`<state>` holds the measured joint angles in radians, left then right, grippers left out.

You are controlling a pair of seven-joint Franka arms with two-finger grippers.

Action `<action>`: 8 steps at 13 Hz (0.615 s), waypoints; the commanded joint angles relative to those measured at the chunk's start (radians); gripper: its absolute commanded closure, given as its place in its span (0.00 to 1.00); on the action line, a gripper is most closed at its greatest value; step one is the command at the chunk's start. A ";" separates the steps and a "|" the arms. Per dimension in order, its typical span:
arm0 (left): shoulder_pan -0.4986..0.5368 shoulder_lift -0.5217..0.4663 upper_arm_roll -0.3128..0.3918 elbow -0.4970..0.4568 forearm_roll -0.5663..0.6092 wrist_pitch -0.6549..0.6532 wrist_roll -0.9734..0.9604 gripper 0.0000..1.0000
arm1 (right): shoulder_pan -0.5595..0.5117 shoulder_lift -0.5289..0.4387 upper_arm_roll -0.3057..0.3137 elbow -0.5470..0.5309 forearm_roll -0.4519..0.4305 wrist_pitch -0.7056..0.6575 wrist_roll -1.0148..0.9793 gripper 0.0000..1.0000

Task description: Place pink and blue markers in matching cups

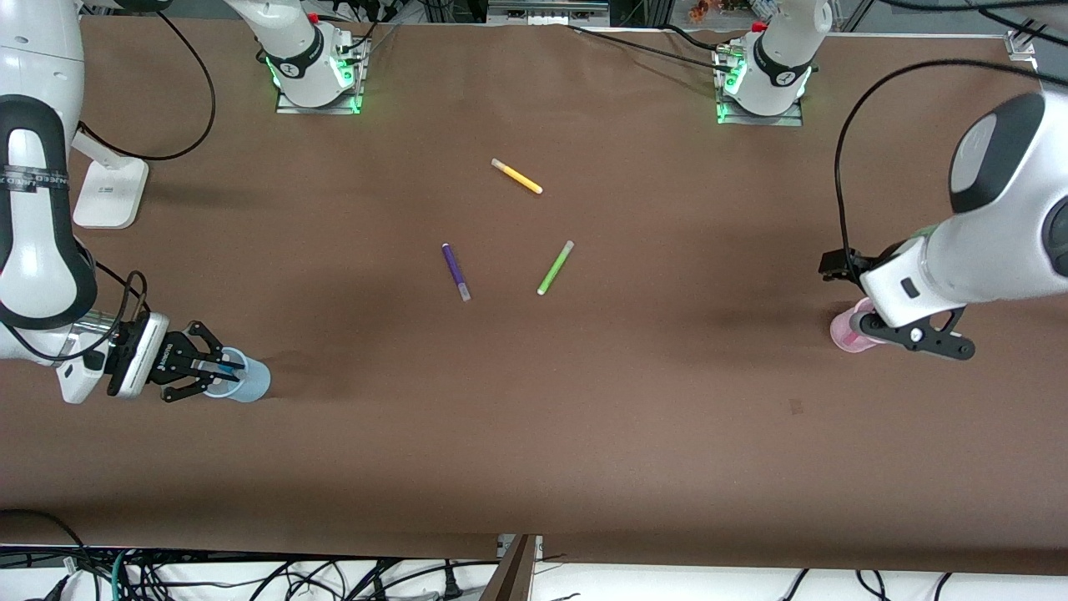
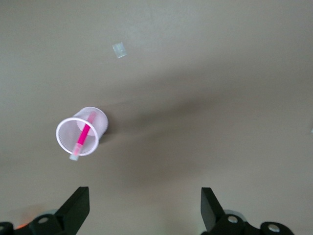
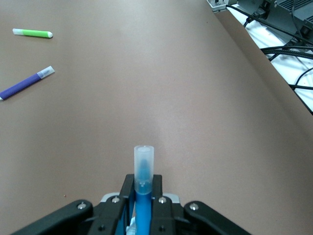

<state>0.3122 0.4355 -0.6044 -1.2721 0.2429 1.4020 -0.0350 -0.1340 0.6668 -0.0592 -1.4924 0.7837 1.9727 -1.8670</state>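
The blue marker, over the light blue cup (image 1: pixel 253 382) in the front view, would rest inside, so my right gripper should release it.
The light blue cup (image 1: pixel 253 382) stands near the right arm's end of the table. My right gripper (image 1: pixel 222 368) hangs over its rim, shut on the blue marker (image 3: pixel 144 172), whose greyish clear cap sticks out past the fingertips (image 3: pixel 128 188). The pale pink cup (image 1: pixel 848 331) stands upright at the left arm's end. The pink marker (image 2: pixel 84 136) leans inside it, its pale cap resting over the rim. My left gripper (image 2: pixel 144 208) is above the table beside the pink cup (image 2: pixel 82 130), open, with nothing between its fingers (image 2: pixel 74 209).
Three loose markers lie mid-table: a yellow one (image 1: pixel 516 176) nearest the bases, a purple one (image 1: pixel 455 271) and a green one (image 1: pixel 555 267) nearer the front camera. A white block (image 1: pixel 109 192) sits at the right arm's end. A small tape scrap (image 2: pixel 119 50) lies beside the pink cup.
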 commanded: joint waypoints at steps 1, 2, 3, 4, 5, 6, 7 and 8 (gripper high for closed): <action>-0.155 -0.107 0.220 -0.012 -0.113 -0.005 -0.037 0.00 | -0.022 -0.004 0.016 -0.006 0.028 -0.008 -0.029 0.90; -0.215 -0.124 0.326 -0.012 -0.175 -0.003 -0.028 0.00 | -0.026 -0.006 0.016 -0.006 0.028 -0.011 -0.018 0.62; -0.279 -0.147 0.424 -0.021 -0.213 0.003 -0.013 0.00 | -0.026 -0.006 0.016 -0.005 0.031 -0.015 -0.009 0.28; -0.327 -0.152 0.487 -0.024 -0.223 0.003 0.009 0.00 | -0.026 -0.007 0.016 0.007 0.029 -0.017 -0.001 0.00; -0.355 -0.162 0.523 -0.032 -0.226 0.003 0.027 0.00 | -0.026 -0.006 0.016 0.035 0.029 -0.020 0.009 0.00; -0.364 -0.181 0.541 -0.062 -0.256 0.017 0.032 0.00 | -0.026 -0.006 0.015 0.055 0.025 -0.034 0.031 0.00; -0.367 -0.222 0.554 -0.120 -0.270 0.052 0.032 0.00 | -0.024 -0.009 0.015 0.064 0.022 -0.055 0.067 0.00; -0.360 -0.277 0.552 -0.209 -0.272 0.101 0.033 0.00 | -0.021 -0.013 0.015 0.081 0.014 -0.063 0.118 0.00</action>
<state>-0.0350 0.2732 -0.0812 -1.3147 -0.0013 1.4247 -0.0276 -0.1421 0.6620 -0.0575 -1.4457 0.7938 1.9480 -1.8166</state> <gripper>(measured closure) 0.000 0.247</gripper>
